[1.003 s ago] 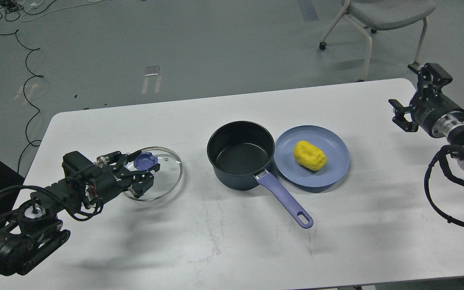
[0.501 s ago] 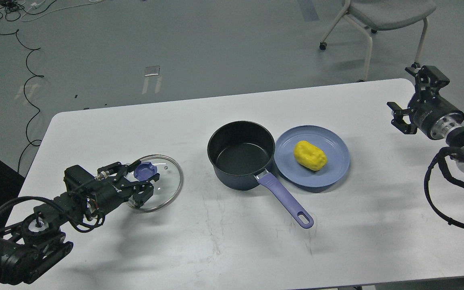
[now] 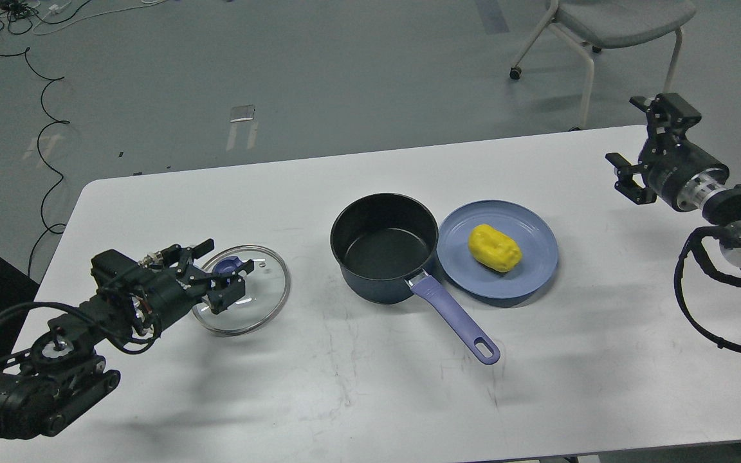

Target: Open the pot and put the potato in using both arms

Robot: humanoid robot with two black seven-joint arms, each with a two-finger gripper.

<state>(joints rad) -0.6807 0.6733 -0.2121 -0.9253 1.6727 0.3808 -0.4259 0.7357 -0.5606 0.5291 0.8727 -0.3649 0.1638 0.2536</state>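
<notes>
My right gripper grabs the yellow potato by its rounded end (image 3: 508, 259) next, to drop the potato into the open pot (image 3: 383, 247).
The dark navy pot (image 3: 383, 247) stands open at mid-table, its lavender handle (image 3: 454, 318) pointing to the near right. The yellow potato (image 3: 494, 248) lies on a blue plate (image 3: 534, 273) touching the pot's right side. The glass lid (image 3: 251, 302) with a purple knob (image 3: 229, 265) lies on the table to the pot's left. My left gripper (image 3: 228, 260) is open, its fingers either side of the knob. My right gripper (image 3: 628, 135) is open and empty, above the table's far right, apart from the plate.
The white table (image 3: 370, 399) ends close beyond my right gripper. A grey chair (image 3: 608, 26) stands on the floor behind the far right corner. Black cables (image 3: 42, 116) lie on the floor at far left.
The lid has come down lower on the table and my left gripper has drawn back a little to the left. My right gripper has moved left and slightly up.
</notes>
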